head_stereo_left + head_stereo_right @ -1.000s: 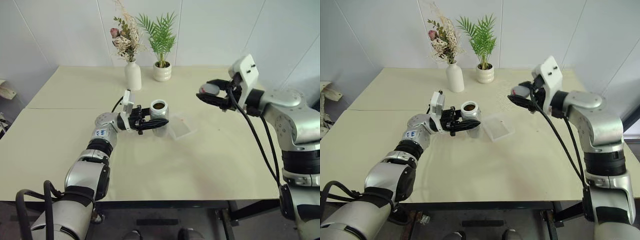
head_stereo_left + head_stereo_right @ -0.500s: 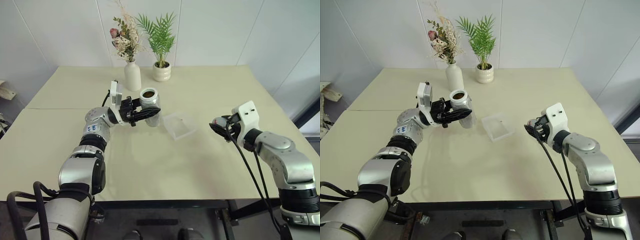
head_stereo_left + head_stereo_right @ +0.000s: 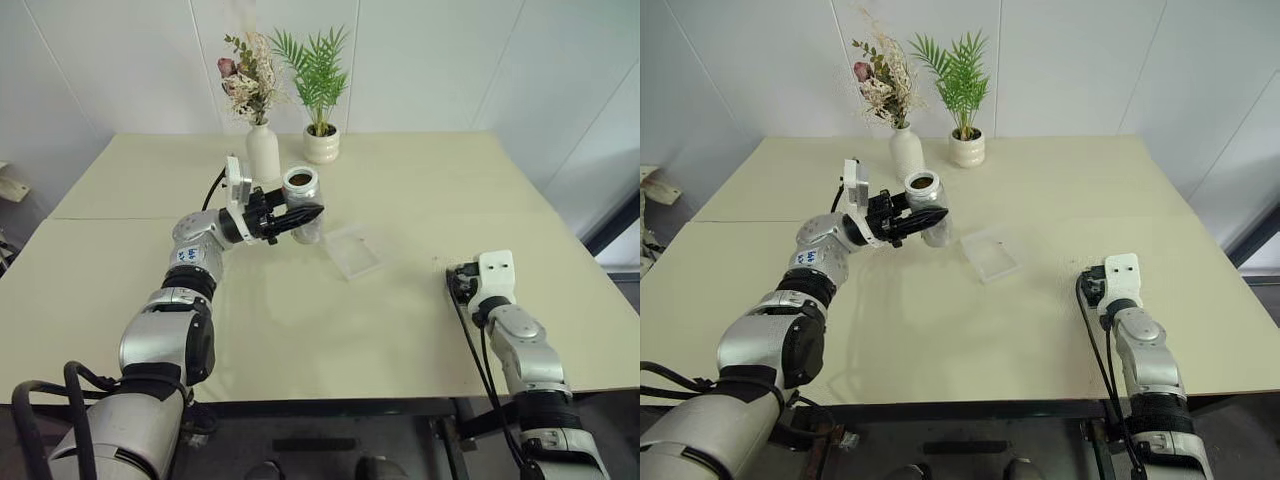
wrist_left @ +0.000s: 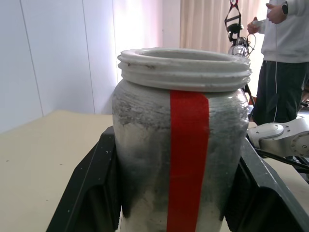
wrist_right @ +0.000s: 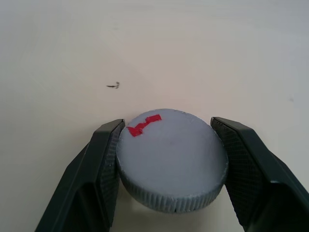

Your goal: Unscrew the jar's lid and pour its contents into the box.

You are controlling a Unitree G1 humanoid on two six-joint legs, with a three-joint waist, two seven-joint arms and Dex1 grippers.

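My right gripper opens next, since in the right wrist view the grey lid point(image 5: 171, 157) sits low over the table, so the lid would lie flat.
The jar point(image 3: 301, 197) is open at the top, has a red strip down its side, and is held upright above the table by my left gripper point(image 3: 306, 212), which is shut on its body. Dark contents point(image 3: 299, 180) show inside its mouth. In the left wrist view the jar point(image 4: 181, 140) stands between both black fingers point(image 4: 91, 188). The box point(image 3: 355, 250), a clear shallow tray, lies on the table just right of the jar. My right gripper point(image 5: 166, 159) is shut on the grey lid point(image 5: 171, 157) with its red mark, low over the table near the right edge point(image 3: 461, 284).
A white vase point(image 3: 263, 152) of dried flowers and a white plant pot point(image 3: 322, 146) stand at the table's back, behind the jar. A person point(image 4: 285, 58) stands beyond the table in the left wrist view. A small dark speck point(image 5: 113, 85) lies on the table ahead of the lid.
My right arm has swung down and out to the right with the lid, from high over the table to just above it. The left gripper has lifted the jar slightly.
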